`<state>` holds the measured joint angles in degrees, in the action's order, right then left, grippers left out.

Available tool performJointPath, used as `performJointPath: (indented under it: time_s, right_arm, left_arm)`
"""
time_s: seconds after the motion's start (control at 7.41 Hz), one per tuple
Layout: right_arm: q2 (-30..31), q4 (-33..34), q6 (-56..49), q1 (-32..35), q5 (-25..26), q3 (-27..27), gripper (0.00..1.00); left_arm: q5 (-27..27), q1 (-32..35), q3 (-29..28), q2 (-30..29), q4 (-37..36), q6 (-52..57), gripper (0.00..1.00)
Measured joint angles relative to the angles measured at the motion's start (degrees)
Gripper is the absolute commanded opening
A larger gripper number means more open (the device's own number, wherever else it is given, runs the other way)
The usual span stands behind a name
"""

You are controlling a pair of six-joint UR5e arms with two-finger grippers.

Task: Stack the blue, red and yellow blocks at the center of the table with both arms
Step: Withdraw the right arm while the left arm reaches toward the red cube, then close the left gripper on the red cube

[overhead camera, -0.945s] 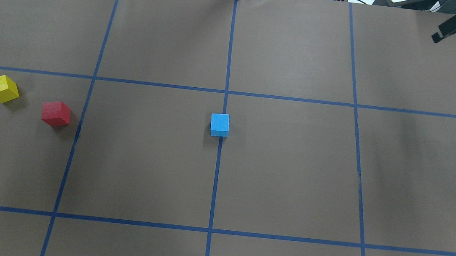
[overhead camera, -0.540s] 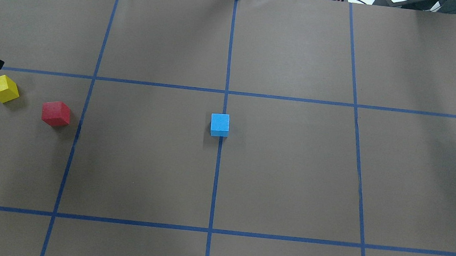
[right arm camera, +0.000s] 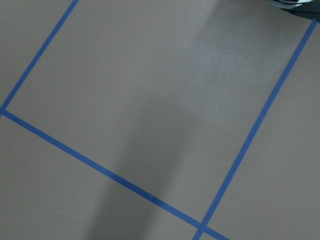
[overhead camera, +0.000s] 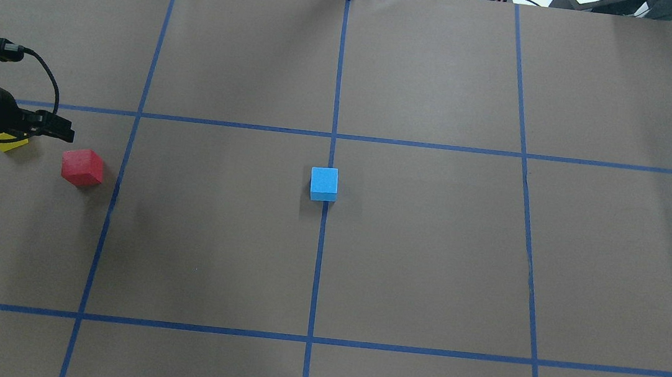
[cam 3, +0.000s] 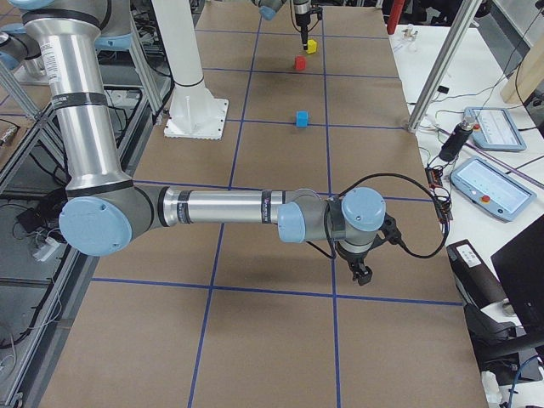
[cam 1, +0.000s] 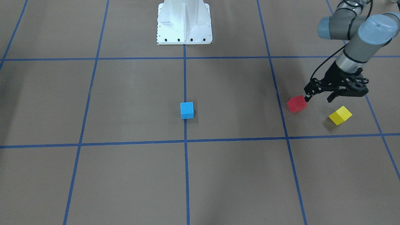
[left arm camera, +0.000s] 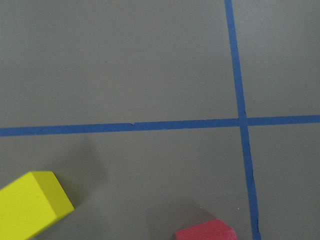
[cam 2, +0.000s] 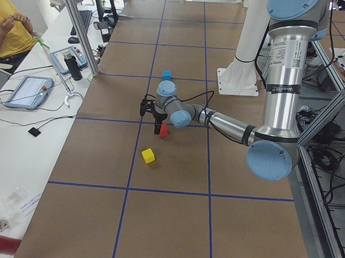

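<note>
The red block should go onto the blue block at center, so the left gripper should next grab the red block by its body to stack it there.
The blue block sits on the centre line of the table. The red block and the yellow block lie at the table's left end. In the overhead view my left arm hides most of the yellow block. My left gripper is open and empty, and hovers above the table between the red block and the yellow one. It also shows in the overhead view. My right gripper shows only in the exterior right view, over the table's right end. I cannot tell whether it is open or shut.
Blue tape lines divide the brown table cover into squares. The robot's white base stands at the near middle edge. An operator and tablets are on the bench beyond the far edge.
My left arm has come in from the left edge and now covers the yellow block, its gripper near the red one. My right arm has left the overhead view.
</note>
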<state>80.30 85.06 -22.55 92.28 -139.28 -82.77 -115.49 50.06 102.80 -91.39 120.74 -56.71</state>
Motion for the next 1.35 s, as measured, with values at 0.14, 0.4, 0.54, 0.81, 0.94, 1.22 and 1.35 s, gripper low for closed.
performJointPath:
  time_s: [0.14, 0.4, 0.54, 0.81, 0.94, 1.22, 1.35]
  right_arm:
    - [0.4, -0.1, -0.4, 0.2, 0.0, -0.1, 1.00]
    - [0.6, -0.2, -0.6, 0.3, 0.1, -0.2, 1.00]
    - [0.7, -0.2, -0.6, 0.4, 0.2, -0.2, 1.00]
    - [0.9, -0.3, -0.6, 0.4, 0.5, -0.1, 1.00]
    - [0.9, -0.3, -0.6, 0.4, 0.7, 0.0, 1.00]
    - [0.9, -0.4, -0.6, 0.4, 0.8, 0.2, 1.00]
    - [0.9, -0.4, -0.6, 0.4, 0.9, 0.3, 1.00]
  left_arm:
    - [2.6, -2.8, 0.0, -0.1, 0.0, -3.3, 1.00]
    - [5.6, -6.0, -0.3, -0.2, -0.1, -6.3, 1.00]
    - [5.9, -6.4, -0.7, -0.2, -0.2, -6.6, 1.00]
    - [6.2, -6.7, -2.6, -1.5, -0.4, -6.7, 0.96]
    - [6.2, -6.8, -4.1, -2.8, -0.4, -6.6, 0.80]
    - [6.2, -7.6, -5.8, -4.2, -0.4, -5.7, 0.00]
    - [6.2, -7.8, -5.7, -3.9, -0.5, -3.7, 0.00]
